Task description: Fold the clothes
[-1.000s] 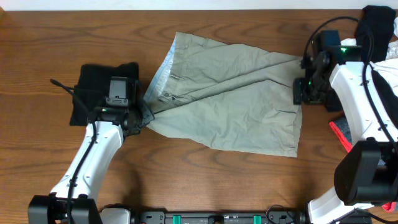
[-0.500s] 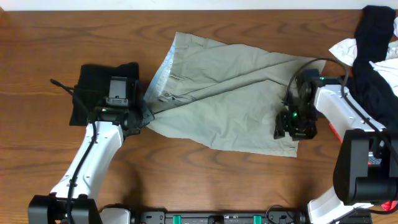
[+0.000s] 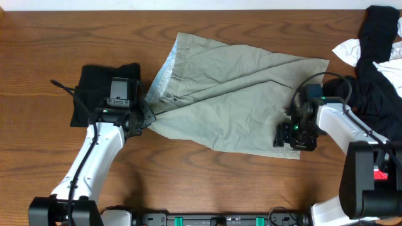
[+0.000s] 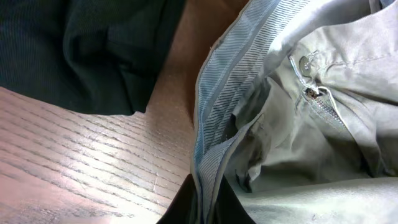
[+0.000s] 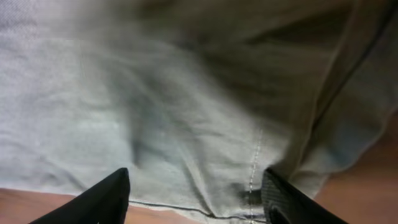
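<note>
The creased hem is between my fingers down at the cloth, so my right gripper should close on the hem.
The pale khaki-green shorts [image 3: 232, 94] lie spread on the wooden table, waistband with pale blue lining [image 4: 214, 106] at the left, leg hems at the right. My left gripper [image 3: 146, 116] is shut on the waistband's lower corner; in the left wrist view the fingers [image 4: 204, 208] pinch the striped lining. My right gripper [image 3: 290, 135] is open, low over the shorts' lower right hem; in the right wrist view its fingers [image 5: 196, 199] straddle the hem [image 5: 249, 180]. A folded black garment [image 3: 103, 88] lies at the left.
A heap of black [image 3: 377, 56] and white [image 3: 348, 50] clothes sits at the right edge, with a red item [image 3: 379, 174] below it. The black garment also shows in the left wrist view [image 4: 81, 50]. Bare wood runs along the front.
My right arm has swung down from the shorts' upper right corner to the lower right hem. The left arm and the shorts have not moved.
</note>
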